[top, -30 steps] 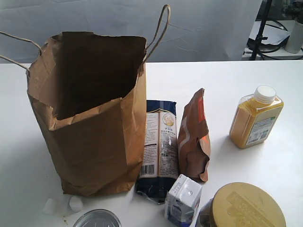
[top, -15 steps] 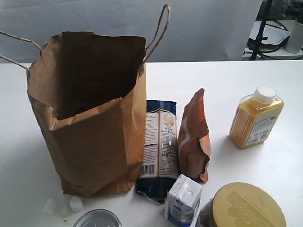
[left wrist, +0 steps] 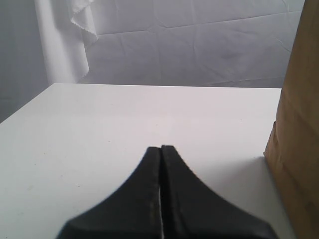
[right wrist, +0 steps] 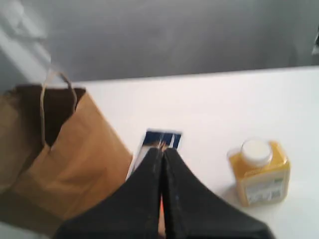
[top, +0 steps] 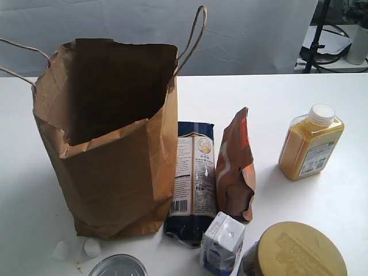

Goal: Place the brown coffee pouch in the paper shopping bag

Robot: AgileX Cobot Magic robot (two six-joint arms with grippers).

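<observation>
Next, my right gripper grabs the top edge of the pouch, to bag the brown coffee pouch.
The brown coffee pouch stands upright on the white table, just right of a dark blue flat packet. The tall paper shopping bag stands open at the left, its handles up. Neither gripper shows in the exterior view. My left gripper is shut and empty, low over bare table, with the bag's side beside it. My right gripper is shut and hovers above the packets. Its fingers hide the pouch except for an orange sliver. The bag is off to one side.
A bottle of yellow-orange grains stands at the right, also seen in the right wrist view. Near the front edge are a small white-blue carton, a jar with a yellow lid, a tin can and two small white caps.
</observation>
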